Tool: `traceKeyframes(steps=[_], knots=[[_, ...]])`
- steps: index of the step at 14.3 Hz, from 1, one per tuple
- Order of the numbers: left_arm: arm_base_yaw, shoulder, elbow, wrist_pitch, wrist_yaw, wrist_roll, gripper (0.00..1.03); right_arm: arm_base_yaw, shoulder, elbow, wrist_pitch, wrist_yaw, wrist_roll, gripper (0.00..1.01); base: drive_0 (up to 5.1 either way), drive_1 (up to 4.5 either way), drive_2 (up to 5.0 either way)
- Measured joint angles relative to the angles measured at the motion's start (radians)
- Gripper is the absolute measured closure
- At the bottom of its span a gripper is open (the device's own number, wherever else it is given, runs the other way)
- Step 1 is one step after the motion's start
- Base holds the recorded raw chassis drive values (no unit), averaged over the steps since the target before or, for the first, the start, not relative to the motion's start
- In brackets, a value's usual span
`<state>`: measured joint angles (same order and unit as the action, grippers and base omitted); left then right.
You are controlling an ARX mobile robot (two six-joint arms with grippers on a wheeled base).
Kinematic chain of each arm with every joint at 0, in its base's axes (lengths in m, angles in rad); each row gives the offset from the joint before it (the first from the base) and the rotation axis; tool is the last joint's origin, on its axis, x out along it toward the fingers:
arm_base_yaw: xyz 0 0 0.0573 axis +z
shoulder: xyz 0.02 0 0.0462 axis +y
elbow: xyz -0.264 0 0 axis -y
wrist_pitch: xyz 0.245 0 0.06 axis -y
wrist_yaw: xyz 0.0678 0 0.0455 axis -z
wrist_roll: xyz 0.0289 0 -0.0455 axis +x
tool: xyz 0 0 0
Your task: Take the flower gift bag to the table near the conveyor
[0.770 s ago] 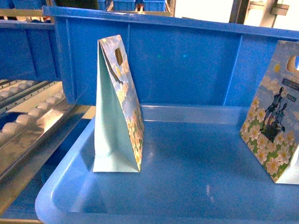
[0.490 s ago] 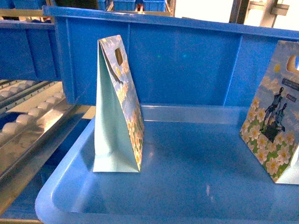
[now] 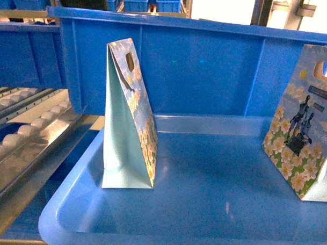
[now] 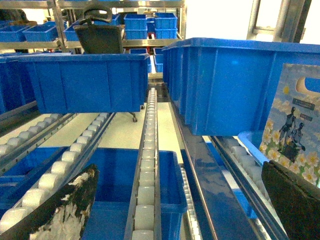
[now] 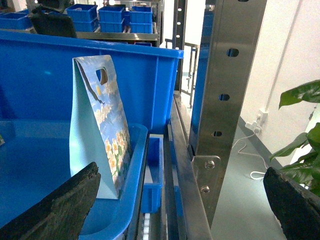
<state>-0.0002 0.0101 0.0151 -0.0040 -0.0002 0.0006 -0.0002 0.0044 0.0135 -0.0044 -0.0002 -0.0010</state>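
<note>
The gift bag stands wide at its base (image 5: 95,187) and gets narrower toward the top, so the robot's right gripper should next grab the bag by its thin top edge (image 5: 93,57).
Two flower gift bags stand upright in a blue tray (image 3: 63,216) in the head view, one at the left (image 3: 129,116) and one at the right edge (image 3: 302,132). Neither gripper appears in that view. In the left wrist view my left gripper (image 4: 179,172) is open over the conveyor (image 4: 147,150), and a flower gift bag (image 4: 295,130) shows to its right, untouched. In the right wrist view my right gripper (image 5: 181,172) is open and empty, with a flower gift bag (image 5: 102,125) just beyond its left finger (image 5: 65,210). The table is out of view.
A tall blue bin (image 3: 198,64) stands right behind the tray. Conveyor roller tracks (image 3: 23,134) slope past the tray's left side, with more blue bins (image 4: 85,80) on them. A steel rack post (image 5: 225,90) and a leafy plant (image 5: 305,130) stand right of the tray.
</note>
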Motion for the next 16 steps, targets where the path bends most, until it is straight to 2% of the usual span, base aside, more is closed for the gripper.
traceKeyframes(steps=[1,2,3,4,6,8,9,11,13,14,15,16], knots=[[0.000,0.000,0.000,0.002,0.000,0.000,0.05,0.003,0.003,0.000,0.013,0.005,-0.001,0.03,0.0,0.00,0.0],[-0.033,0.036,0.000,0.080,-0.031,0.001,0.05,0.042,0.068,0.001,0.138,0.041,-0.003,0.03,0.0,0.00,0.0],[-0.088,0.122,0.002,0.173,-0.046,0.006,0.05,0.085,0.182,0.001,0.243,0.064,-0.013,0.03,0.0,0.00,0.0],[-0.123,0.223,0.002,0.264,-0.055,0.009,0.05,0.098,0.306,0.007,0.354,0.068,-0.017,0.03,0.0,0.00,0.0],[-0.134,0.423,0.045,0.459,-0.058,0.014,0.05,0.120,0.520,0.086,0.524,0.074,-0.018,0.03,0.0,0.00,0.0],[-0.153,0.595,0.146,0.601,-0.049,0.031,0.05,0.138,0.657,0.187,0.579,0.064,-0.018,0.03,0.0,0.00,0.0],[-0.168,0.668,0.196,0.627,-0.048,0.030,0.05,0.147,0.716,0.228,0.578,0.048,-0.018,0.03,0.0,0.00,0.0],[-0.226,0.817,0.302,0.676,-0.071,0.030,0.05,0.172,0.819,0.308,0.614,0.027,-0.019,0.03,0.0,0.00,0.0],[-0.294,0.958,0.441,0.695,-0.089,0.031,0.05,0.198,0.927,0.413,0.632,0.027,-0.023,0.03,0.0,0.00,0.0],[-0.333,1.028,0.512,0.693,-0.114,0.036,0.05,0.202,0.990,0.473,0.615,0.027,-0.022,0.03,0.0,0.00,0.0],[-0.367,1.085,0.568,0.686,-0.134,0.051,0.05,0.201,1.041,0.528,0.562,0.008,0.002,0.03,0.0,0.00,0.0],[-0.396,1.136,0.611,0.676,-0.157,0.056,0.05,0.201,1.096,0.581,0.517,0.007,0.011,0.03,0.0,0.00,0.0]])
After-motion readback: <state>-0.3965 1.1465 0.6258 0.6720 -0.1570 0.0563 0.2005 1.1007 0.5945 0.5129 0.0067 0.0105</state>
